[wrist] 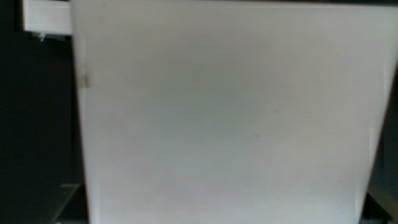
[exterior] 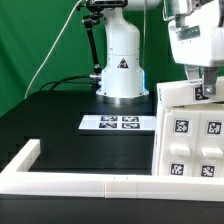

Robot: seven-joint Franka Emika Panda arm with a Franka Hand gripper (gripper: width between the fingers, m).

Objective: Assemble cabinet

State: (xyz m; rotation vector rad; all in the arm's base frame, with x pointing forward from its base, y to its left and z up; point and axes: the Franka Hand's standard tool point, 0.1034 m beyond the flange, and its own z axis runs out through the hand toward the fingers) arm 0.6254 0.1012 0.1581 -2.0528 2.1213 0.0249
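The top panel would stay, as its lower edge sits on the upright cabinet [exterior: 194, 140], so the robot's gripper needs to let go of the panel.
The cabinet [exterior: 190, 135] is a white blocky box with black-and-white tags on its face, at the exterior view's right, close to the front rail. My gripper [exterior: 205, 88] comes down from the top right onto the cabinet's upper edge, and its dark fingers sit against the white panel there. In the wrist view a plain white panel of the cabinet [wrist: 231, 120] fills nearly the whole picture, very close to the camera, and it covers the fingertips. The gripper looks shut on the cabinet's top panel.
The robot's white base [exterior: 122, 62] stands at the back centre. The marker board [exterior: 114, 123] lies flat on the black table in front of it. A long white rail frame [exterior: 70, 183] borders the table's front and left side. A green backdrop stands behind.
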